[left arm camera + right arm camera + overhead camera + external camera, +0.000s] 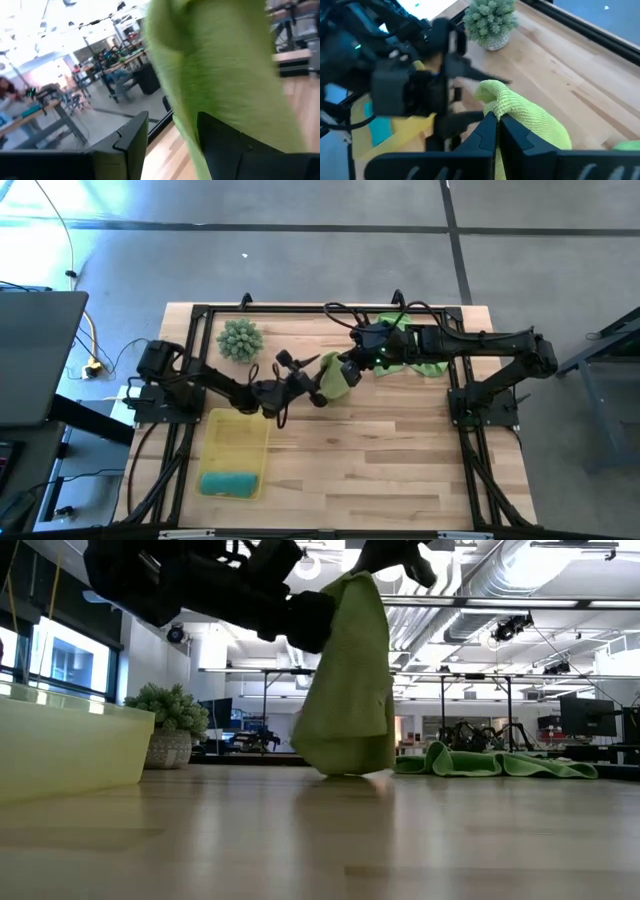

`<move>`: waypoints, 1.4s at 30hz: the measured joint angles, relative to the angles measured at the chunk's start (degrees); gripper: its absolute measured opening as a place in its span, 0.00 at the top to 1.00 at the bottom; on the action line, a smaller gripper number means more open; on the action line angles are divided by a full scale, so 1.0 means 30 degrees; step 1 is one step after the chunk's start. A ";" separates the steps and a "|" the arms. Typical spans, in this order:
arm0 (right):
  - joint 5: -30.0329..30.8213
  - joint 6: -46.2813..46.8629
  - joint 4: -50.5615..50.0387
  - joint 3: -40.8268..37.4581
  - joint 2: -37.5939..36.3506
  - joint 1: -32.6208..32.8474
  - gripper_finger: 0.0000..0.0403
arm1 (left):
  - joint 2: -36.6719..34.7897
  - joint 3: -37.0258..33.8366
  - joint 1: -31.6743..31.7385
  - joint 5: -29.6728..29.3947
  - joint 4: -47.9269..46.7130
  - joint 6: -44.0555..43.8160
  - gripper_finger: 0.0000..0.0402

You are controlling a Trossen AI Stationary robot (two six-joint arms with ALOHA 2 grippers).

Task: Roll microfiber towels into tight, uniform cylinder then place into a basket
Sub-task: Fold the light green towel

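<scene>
The left gripper grabs the lime green towel by its hemmed corner next, to spread the towel flat for rolling.
A lime green towel hangs bunched over mid-table, and its lower end touches the wood. My right gripper is shut on its top, reaching in from the right. My left gripper is open, with one finger on each side of the towel's upper part. A second lime towel lies crumpled flat at the far right. A rolled teal towel lies in the yellow basket at the near left. My right gripper pinches the towel's bunched top fold between its two fingers, which slant down from above. The towel hangs below them with its lower end on the table. My left gripper comes in level from the table's left. The towel lies against the inner side of one finger, and the other finger stands apart from it.
A spiky pale-green ball in a small pot stands at the far left of the table. A black frame runs round the table's edges. Bare wood shows in the near middle and right of the table.
</scene>
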 joint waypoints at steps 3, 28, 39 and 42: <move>-0.0297 -0.0052 0.0000 0.0000 0.0000 0.0252 1.00 | 0.0007 0.0000 0.0347 -0.0022 -0.0028 -0.0936 0.61; -0.6010 -0.4575 0.0290 0.0053 -0.0007 0.1364 1.00 | 0.0015 0.0000 0.0626 0.6593 -0.6188 -0.6167 0.79; -0.5989 -0.5191 0.0291 0.1598 -0.0044 0.2368 1.00 | 0.0015 0.0000 0.0229 0.8087 -0.7353 -0.7631 0.79; -0.5817 -0.5224 0.0251 0.1676 -0.0051 0.2527 1.00 | 0.0015 0.0000 0.0107 0.8016 -0.7297 -0.7605 0.81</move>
